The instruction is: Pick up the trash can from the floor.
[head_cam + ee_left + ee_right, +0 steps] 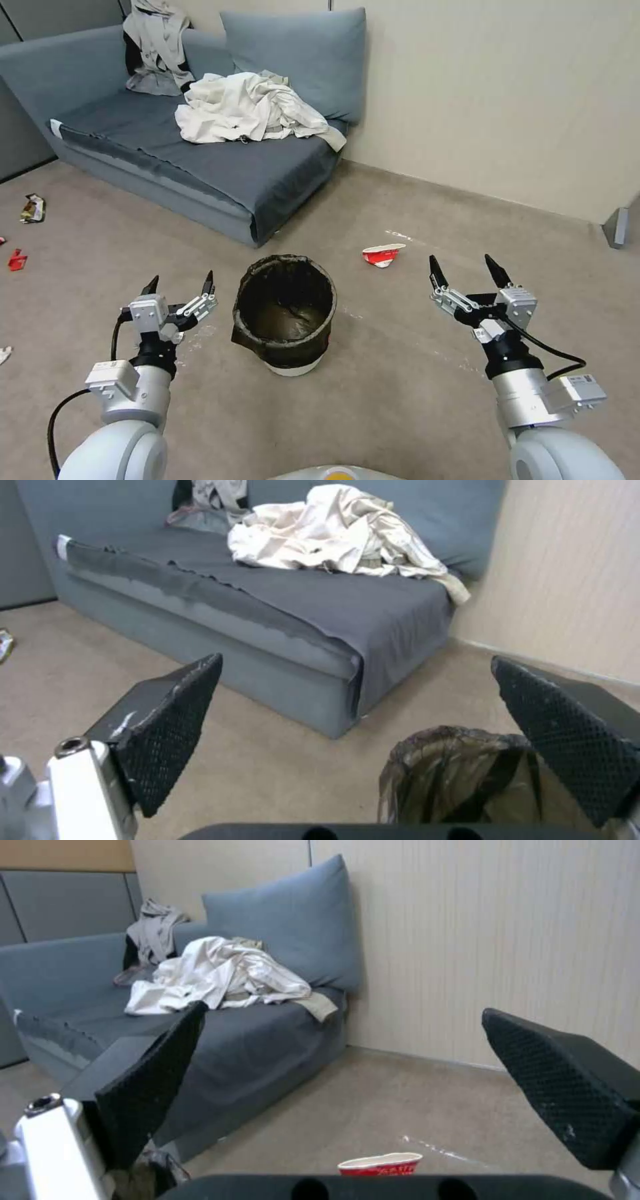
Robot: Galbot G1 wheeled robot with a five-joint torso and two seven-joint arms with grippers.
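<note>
I should next grab the trash can by its thin bag-covered rim [240, 307] with my left gripper, because the trash can's round body [289, 353] is wider than my open fingers.
The trash can [285, 313], a small white bin lined with a dark bag folded over its rim, stands upright on the beige floor [400, 400] between my two arms. My left gripper [179, 283] hovers open just to its left, nothing between the fingers. In the left wrist view the trash can's bagged rim [453, 775] sits low, beside one fingertip of the left gripper [360, 710]. My right gripper [465, 265] is open too, farther off to the can's right, and its wrist view shows the right gripper [343, 1067] spread wide over bare floor.
A crushed red-and-white paper cup [383, 254] lies on the floor behind the can, also seen as the cup [380, 1163]. A blue-grey sofa [200, 160] with heaped clothes [250, 107] stands beyond. Scraps of litter [31, 208] lie at far left. A wall [507, 100] closes the right.
</note>
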